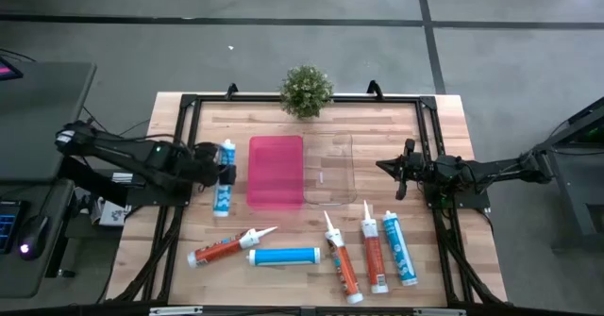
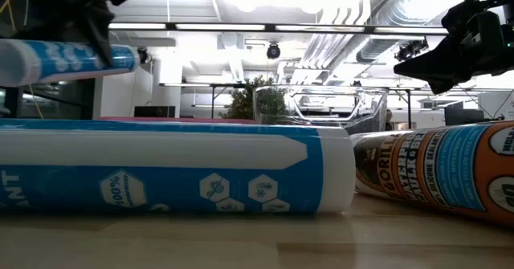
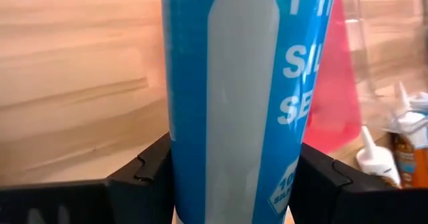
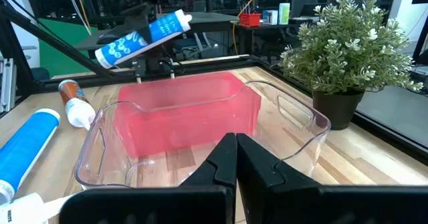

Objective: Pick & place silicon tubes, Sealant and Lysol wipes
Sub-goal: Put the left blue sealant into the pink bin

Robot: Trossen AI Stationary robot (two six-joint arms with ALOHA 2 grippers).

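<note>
The left gripper needs to keep holding the blue-and-white tube and move about 11 cm outward, over the pink bin (image 1: pixel 276 172), and about 6 cm down before it lets go, because the tube is hanging beside the bin, short of the bin's rim.
My left gripper (image 1: pixel 217 168) is shut on a blue-and-white sealant tube (image 1: pixel 225 179), held above the table left of the pink bin (image 1: pixel 276 172). The tube also shows raised in the low view (image 2: pixel 64 60) and in the right wrist view (image 4: pixel 144 40). My right gripper (image 1: pixel 400 169) is shut and empty. It hovers right of the clear bin (image 1: pixel 330 170), which stands against the pink bin's right side. Several more tubes lie flat along the near part of the table: an orange one (image 1: pixel 222 248), a blue one (image 1: pixel 283 256) and three at the right (image 1: pixel 375 252). My left gripper pinches the tube's round body (image 3: pixel 234 150) near its middle between its two fingers (image 3: pixel 144 174), one on each side. The fingers come from the table's left and lie across the tube. The tube is lifted clear of the table, lying nearly level with a slight tilt.
A small potted plant (image 1: pixel 306 91) stands at the far edge behind the bins. A black frame (image 1: pixel 184 127) runs round the tabletop. Bare wood shows between the bins and the row of tubes.
</note>
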